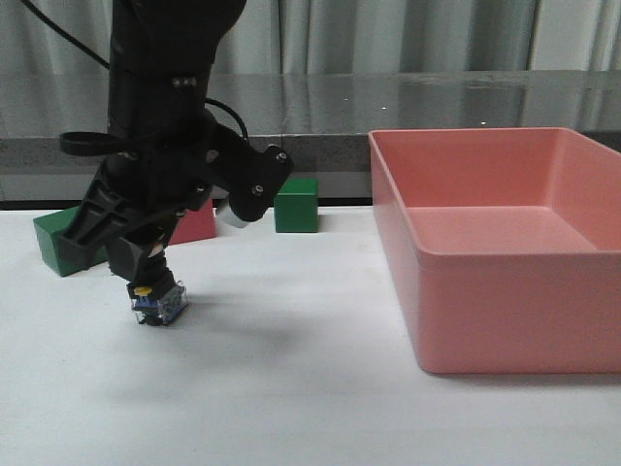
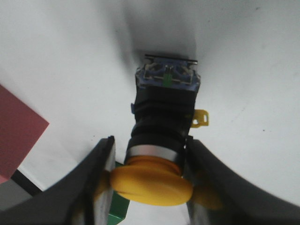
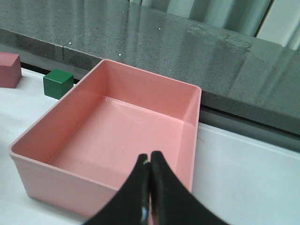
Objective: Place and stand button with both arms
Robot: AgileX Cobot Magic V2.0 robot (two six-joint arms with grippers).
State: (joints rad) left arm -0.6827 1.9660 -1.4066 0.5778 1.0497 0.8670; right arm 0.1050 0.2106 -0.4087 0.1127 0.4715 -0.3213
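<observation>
My left gripper is ready to open now. The clear blue base is touching the white table, so the button (image 1: 159, 302) would stay standing.
The button (image 1: 159, 302) has a yellow cap, a black body and a clear blue base. It hangs cap-up and slightly tilted on the left of the white table, with its base at or just above the surface. My left gripper (image 1: 146, 280) comes down from above and is shut on the yellow cap. In the left wrist view the button (image 2: 163, 112) points base-first at the table, and the left gripper (image 2: 151, 145) has a finger on each side of the cap. My right gripper (image 3: 150, 157) is shut and empty, above the near wall of the pink bin. It is out of the front view.
A large pink bin (image 1: 485, 291) fills the right side of the table; the right wrist view shows its rim (image 3: 56, 164). A green cube (image 1: 296, 204), a pink cube (image 1: 194, 225) and another green cube (image 1: 58, 243) stand behind the left arm. A grey counter runs along the back.
</observation>
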